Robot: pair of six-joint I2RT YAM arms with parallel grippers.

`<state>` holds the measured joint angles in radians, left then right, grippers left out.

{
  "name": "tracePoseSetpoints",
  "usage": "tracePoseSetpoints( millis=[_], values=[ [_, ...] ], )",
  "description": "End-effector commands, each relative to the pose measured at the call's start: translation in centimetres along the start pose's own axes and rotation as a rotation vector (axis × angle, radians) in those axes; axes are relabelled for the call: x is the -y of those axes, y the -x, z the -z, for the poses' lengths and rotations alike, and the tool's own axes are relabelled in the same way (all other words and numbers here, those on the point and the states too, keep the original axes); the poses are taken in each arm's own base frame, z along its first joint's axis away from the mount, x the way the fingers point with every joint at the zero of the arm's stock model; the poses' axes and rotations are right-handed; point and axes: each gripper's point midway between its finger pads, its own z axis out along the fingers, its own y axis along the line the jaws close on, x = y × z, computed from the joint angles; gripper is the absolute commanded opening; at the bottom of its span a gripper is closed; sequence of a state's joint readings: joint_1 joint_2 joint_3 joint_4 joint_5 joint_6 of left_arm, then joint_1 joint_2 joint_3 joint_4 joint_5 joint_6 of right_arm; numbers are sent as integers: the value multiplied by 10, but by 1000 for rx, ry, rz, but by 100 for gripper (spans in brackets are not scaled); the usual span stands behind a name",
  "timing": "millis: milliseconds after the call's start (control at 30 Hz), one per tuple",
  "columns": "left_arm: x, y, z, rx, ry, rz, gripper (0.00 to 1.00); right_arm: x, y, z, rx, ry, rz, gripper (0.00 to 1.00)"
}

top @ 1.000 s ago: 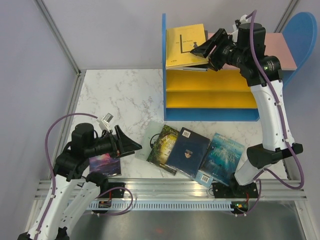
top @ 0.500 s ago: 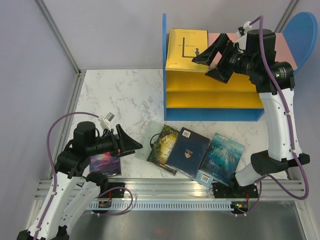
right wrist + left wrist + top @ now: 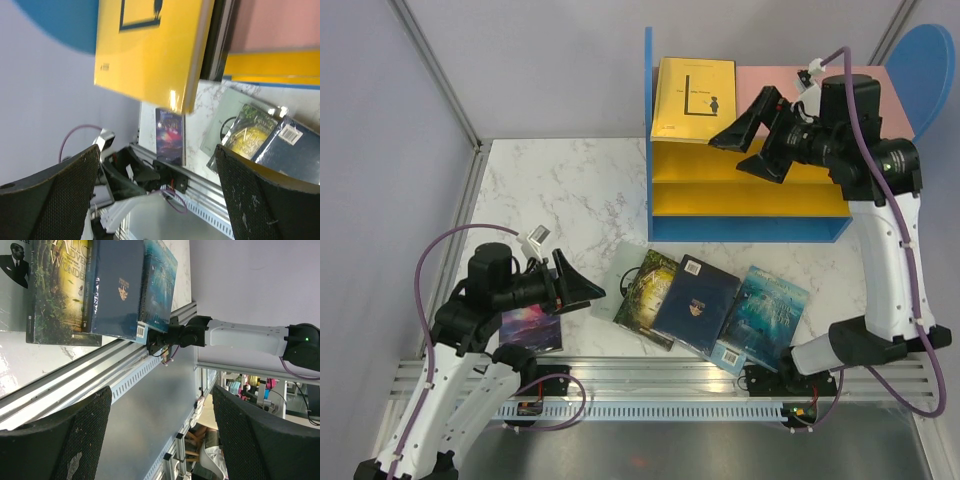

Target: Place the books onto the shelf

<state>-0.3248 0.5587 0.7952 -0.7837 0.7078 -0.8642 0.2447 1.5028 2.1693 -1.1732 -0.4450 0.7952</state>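
Note:
My left gripper takes hold of the green book by its spine (image 3: 633,287) (image 3: 32,293) next, leaving the opposite edge free for handover to my right gripper.
The shelf (image 3: 750,175) stands at the back right, with blue side panels, a pink top board (image 3: 280,25) and yellow boards. A yellow book (image 3: 693,98) (image 3: 150,50) lies flat at the left end of the top board. My right gripper (image 3: 726,155) (image 3: 157,195) hangs open and empty just right of that book, clear of it. On the table lie a purple galaxy book (image 3: 530,328), a green one (image 3: 648,287), a navy one (image 3: 695,303) and a teal one (image 3: 765,312). My left gripper (image 3: 590,292) (image 3: 160,440) hovers open and empty between the purple and green books.
A pale grey book (image 3: 620,278) lies partly under the green one. The navy book overlaps the green and teal ones. Metal rails (image 3: 660,375) run along the table's near edge. The right arm's base (image 3: 240,337) sits right beside the teal book.
My right gripper opened and let go of the yellow book, which settled flat on the top board. The gripper then drew back to the right. The left arm stayed still.

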Motion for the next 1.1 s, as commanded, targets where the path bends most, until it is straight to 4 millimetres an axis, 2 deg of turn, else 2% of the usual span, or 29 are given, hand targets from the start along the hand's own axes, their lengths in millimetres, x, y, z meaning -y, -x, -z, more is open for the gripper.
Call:
tracePoseSetpoints(
  millis=[0,33,67,100,133,167,200,233,267,300,367,400,467,500,600,767,833,1000,1067],
  values=[
    [-13,-2,-6,-20,31,-27,84,-29,-19,45,28,156,118,98],
    [-19,-1,-9,-28,47,-18,84,-13,-29,33,-3,138,111,98],
    [-23,-1,-12,-37,62,-9,84,-6,-39,34,-21,142,107,98],
    [-36,-4,-18,-57,91,1,84,7,-63,49,-10,156,106,98],
    [-39,-3,-19,-64,103,10,84,25,-70,33,-49,118,68,98],
    [-48,-6,-23,-78,123,17,84,31,-84,47,-27,130,76,98],
    [-55,-7,-26,-88,142,27,83,63,-104,33,-73,69,24,98],
    [-62,-7,-29,-93,166,36,83,76,-115,33,-80,49,2,98],
    [-74,-10,-33,-115,196,53,83,85,-126,42,-56,45,2,98],
    [-80,-9,-37,-118,207,55,83,113,-146,32,-98,-8,-39,98],
    [-95,-13,-46,-145,235,79,82,130,-166,37,-98,-18,-66,98],
    [-99,-13,-50,-153,241,81,82,152,-182,30,-133,-62,-97,98],
    [-111,-13,-61,-181,278,82,80,165,-195,33,-130,-69,-105,98],
    [-115,-13,-65,-191,294,82,79,179,-206,29,-151,-96,-125,98],
    [-127,-8,-81,-213,342,58,75,192,-219,29,-166,-109,-135,98],
    [-144,1,-102,-229,368,49,73,203,-228,29,-182,-133,-136,98],
    [-150,-3,-109,-255,374,64,72,206,-230,30,-190,-142,-126,98],
    [-149,-9,-129,-276,334,52,72,214,-233,28,-211,-174,-110,98],
    [-154,-20,-136,-313,343,70,71,217,-235,27,-219,-182,-109,98]
  ],
)
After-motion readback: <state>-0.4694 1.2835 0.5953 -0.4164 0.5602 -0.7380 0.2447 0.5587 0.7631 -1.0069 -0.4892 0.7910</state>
